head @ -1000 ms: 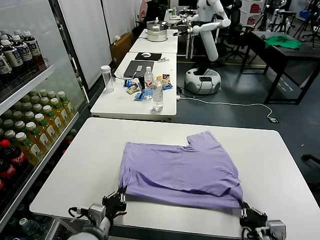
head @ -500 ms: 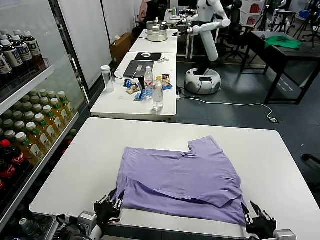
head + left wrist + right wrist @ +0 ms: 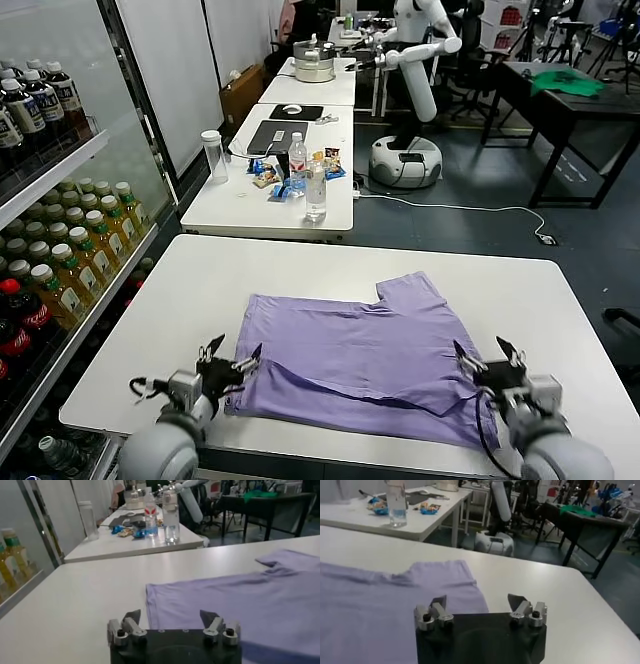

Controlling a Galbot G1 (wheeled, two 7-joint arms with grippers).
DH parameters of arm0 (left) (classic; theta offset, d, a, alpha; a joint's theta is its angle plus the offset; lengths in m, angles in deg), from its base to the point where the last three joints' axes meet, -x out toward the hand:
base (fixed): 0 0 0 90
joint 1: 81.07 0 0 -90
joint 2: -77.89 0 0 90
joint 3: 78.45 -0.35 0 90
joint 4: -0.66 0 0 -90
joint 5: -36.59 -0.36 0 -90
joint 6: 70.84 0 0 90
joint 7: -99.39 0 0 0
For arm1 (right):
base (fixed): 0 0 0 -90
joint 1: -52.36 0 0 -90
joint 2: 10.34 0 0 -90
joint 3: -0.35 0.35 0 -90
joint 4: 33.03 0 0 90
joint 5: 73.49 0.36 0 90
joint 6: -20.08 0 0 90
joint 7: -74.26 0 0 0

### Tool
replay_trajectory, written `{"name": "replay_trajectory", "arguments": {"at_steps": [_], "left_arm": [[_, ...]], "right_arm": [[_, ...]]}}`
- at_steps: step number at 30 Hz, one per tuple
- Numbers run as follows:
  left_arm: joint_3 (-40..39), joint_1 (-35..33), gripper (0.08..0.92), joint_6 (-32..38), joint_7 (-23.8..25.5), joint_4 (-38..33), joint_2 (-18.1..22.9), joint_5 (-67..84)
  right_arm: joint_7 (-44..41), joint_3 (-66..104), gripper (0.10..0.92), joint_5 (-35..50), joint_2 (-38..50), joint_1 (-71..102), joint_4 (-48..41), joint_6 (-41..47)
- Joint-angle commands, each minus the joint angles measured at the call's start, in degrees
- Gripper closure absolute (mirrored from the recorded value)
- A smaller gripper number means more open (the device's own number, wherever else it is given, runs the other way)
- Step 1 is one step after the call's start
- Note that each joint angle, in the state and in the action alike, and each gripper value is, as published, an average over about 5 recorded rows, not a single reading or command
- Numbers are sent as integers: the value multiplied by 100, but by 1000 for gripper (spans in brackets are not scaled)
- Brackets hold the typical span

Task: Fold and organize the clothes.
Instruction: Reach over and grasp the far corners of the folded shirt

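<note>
I should next take hold of the T-shirt by its short sleeve with my right gripper, to fold the lavender T-shirt over itself.
The lavender T-shirt lies on the white table, folded over itself, with one short sleeve pointing to the far side. My left gripper is open and empty, raised over the shirt's near left corner. My right gripper is open and empty, raised over the shirt's near right part. In the left wrist view the shirt spreads beyond the open gripper. In the right wrist view the shirt lies beyond the open gripper. No print shows.
A drinks cooler with bottles stands along the left. A second white table with bottles, a cup and a laptop lies beyond. A green cloth rests on a dark table at the far right. Another robot stands far back.
Both grippers let go of the shirt's near edge, opened, and rose up over it. The near edge, lifted a second ago, has dropped and lies on the table.
</note>
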Motion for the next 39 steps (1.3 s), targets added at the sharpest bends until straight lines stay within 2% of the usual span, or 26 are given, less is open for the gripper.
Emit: {"name": "replay_trajectory", "arguments": {"at_steps": [1,6,11,29,31,34,39], "left_arm": [[-656,1864,178,-10,-46,1477,27,223],[-925,2474,177,-21,-131,2198,207,186],[-1062,2766,177,-34,-141,2659,307,180],[-1185,2601,177,-46,-146,2764,260,510],[-1182,2571,177,-46,-148,2737,253,524],[-1178,2511,228,-45,-147,2690,248,532],[-1162,2414,380,-46,-141,2647,263,614]], "right_arm": [[118,-1245,203,524,101,-2596,-2107,39],[118,-1509,203,570,-67,-3028,-2779,38],[89,-1630,203,567,-251,-3313,-3370,37],[-100,-1868,204,534,-679,-3671,-4358,46],[-129,-1878,222,539,-679,-3643,-4372,46],[-165,-1889,292,558,-669,-3590,-4334,45],[-213,-1886,438,620,-626,-3483,-4174,46]]}}
